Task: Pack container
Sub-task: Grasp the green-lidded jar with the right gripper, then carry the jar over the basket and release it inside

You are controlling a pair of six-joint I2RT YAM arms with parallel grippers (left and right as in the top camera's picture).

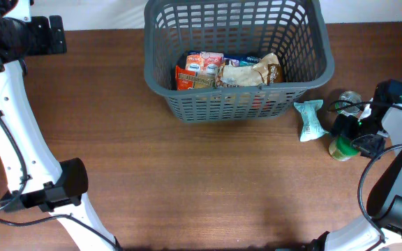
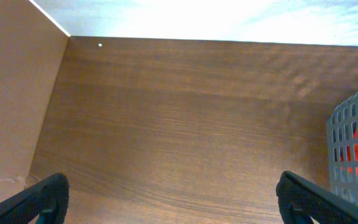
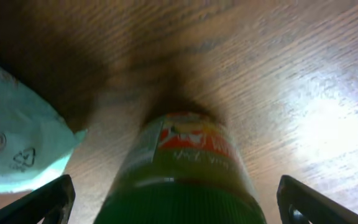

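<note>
Both fingers of my right gripper are level with the lid's rim in the right wrist view, so it is now time to close on the green lid.
The container, a dark grey slotted basket (image 1: 236, 97), stands at the back middle of the table and holds several grocery packets; its corner shows in the left wrist view (image 2: 356, 149). My right gripper (image 1: 354, 136) is open, its fingers wide on either side of a green-lidded jar (image 3: 185, 168) that stands right of the basket (image 1: 339, 148). The fingers do not touch the jar. My left gripper (image 2: 173, 202) is open and empty over bare wood, left of the basket.
A teal snack packet (image 1: 310, 118) lies between the basket and the jar, and shows in the right wrist view (image 3: 17, 143). A small round tin can (image 1: 350, 99) stands behind the jar. The left arm's base (image 1: 61, 185) sits at the front left.
</note>
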